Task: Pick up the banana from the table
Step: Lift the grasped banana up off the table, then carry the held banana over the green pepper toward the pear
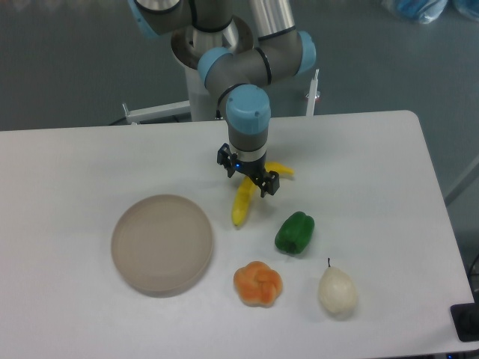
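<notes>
My gripper should pick up the banana from the white table next, and it will grab the banana by its middle (253, 181).
The yellow banana (241, 206) lies on the white table (90, 157) near its middle, curving from a tip at upper right down to the lower left. My gripper (248, 177) hangs directly above the banana's upper half and hides that part. Its two dark fingers stand apart, one on each side of the fruit. Whether the fingers touch the banana cannot be told from this view.
A round beige plate (162, 244) sits left of the banana. A green pepper (295, 232) lies just right of it, an orange fruit (258, 283) below it, and a cream pear (337, 292) at lower right. The arm's base stands behind the table.
</notes>
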`<state>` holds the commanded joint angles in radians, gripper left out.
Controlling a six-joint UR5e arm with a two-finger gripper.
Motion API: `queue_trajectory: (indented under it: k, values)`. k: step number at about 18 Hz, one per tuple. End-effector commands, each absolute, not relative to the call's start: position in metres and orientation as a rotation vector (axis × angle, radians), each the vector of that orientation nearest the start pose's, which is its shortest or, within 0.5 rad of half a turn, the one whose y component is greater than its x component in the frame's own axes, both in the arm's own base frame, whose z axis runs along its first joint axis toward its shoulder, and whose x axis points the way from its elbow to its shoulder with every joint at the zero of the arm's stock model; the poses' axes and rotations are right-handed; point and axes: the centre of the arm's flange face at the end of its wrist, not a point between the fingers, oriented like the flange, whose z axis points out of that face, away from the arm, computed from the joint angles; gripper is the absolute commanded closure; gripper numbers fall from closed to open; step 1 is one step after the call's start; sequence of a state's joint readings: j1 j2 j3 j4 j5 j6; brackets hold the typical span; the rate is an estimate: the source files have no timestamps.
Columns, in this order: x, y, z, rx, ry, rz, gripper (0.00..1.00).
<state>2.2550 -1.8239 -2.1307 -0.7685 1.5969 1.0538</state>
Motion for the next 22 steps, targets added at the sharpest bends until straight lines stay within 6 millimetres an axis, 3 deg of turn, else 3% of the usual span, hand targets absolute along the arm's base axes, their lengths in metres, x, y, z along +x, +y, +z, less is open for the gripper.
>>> queue_trajectory:
  k: [3, 4, 5, 6, 7, 8, 18, 22]
  values:
    - [-0.198, 0.450, 0.186, -3.120, 0.567, 0.008, 0.00]
    - [-0.199, 0.450, 0.187, -3.121, 0.559, 0.010, 0.07]
    - [-0.199, 0.451, 0.188, -3.121, 0.554, 0.012, 0.24]
    - [-0.200, 0.452, 0.189, -3.119, 0.549, 0.016, 0.50]
    - [-0.200, 0.452, 0.190, -3.117, 0.551, 0.016, 0.65]
    - [-0.202, 0.452, 0.191, -3.116, 0.551, 0.018, 0.70]
    - [-0.218, 0.457, 0.212, -3.092, 0.543, 0.079, 0.74]
    - [-0.251, 0.455, 0.250, -3.048, 0.580, 0.185, 0.74]
